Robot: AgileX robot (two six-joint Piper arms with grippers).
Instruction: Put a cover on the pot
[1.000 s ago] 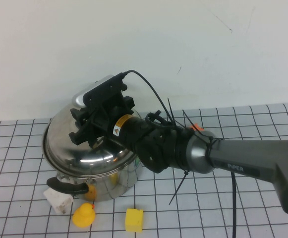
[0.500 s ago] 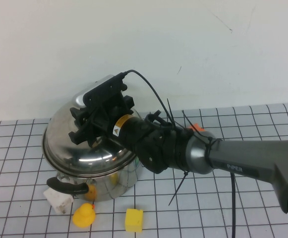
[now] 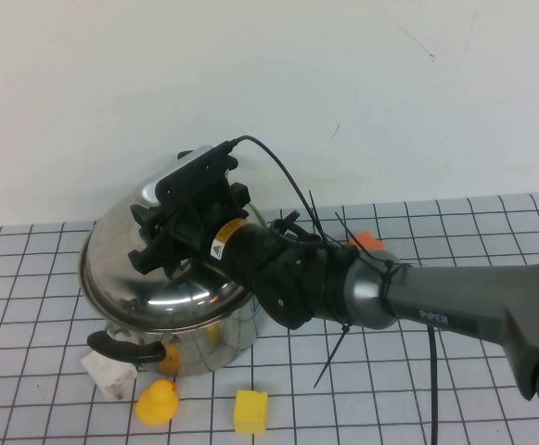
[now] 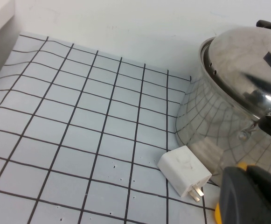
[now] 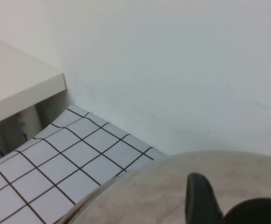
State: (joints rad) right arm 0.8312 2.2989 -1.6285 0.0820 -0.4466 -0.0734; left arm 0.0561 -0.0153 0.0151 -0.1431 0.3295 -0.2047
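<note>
My right gripper is ready to let go of the lid: the lid's lower edge (image 3: 172, 327) is on the pot's rim (image 3: 111, 318) in the high view.
The shiny steel pot (image 3: 227, 336) with a black side handle (image 3: 121, 349) stands at the left of the gridded table. The domed steel lid (image 3: 125, 273) lies level on it, closed all round. My right gripper (image 3: 155, 247) reaches in from the right and is shut on the lid's black knob (image 5: 259, 212). One of its fingers (image 5: 198, 196) shows against the lid (image 5: 149, 186) in the right wrist view. My left gripper (image 4: 249, 196) is out of the high view. It hangs shut and empty beside the pot (image 4: 205, 126) and lid (image 4: 242, 70).
A white charger plug (image 3: 111, 374) lies against the pot's front; it also shows in the left wrist view (image 4: 184, 177). A yellow rubber duck (image 3: 156, 403) and a yellow foam cube (image 3: 250, 411) sit near the front edge. An orange object (image 3: 368, 240) lies behind my right arm.
My right gripper has shifted very slightly, while the lid has stayed still. The lid stays flat on the pot.
</note>
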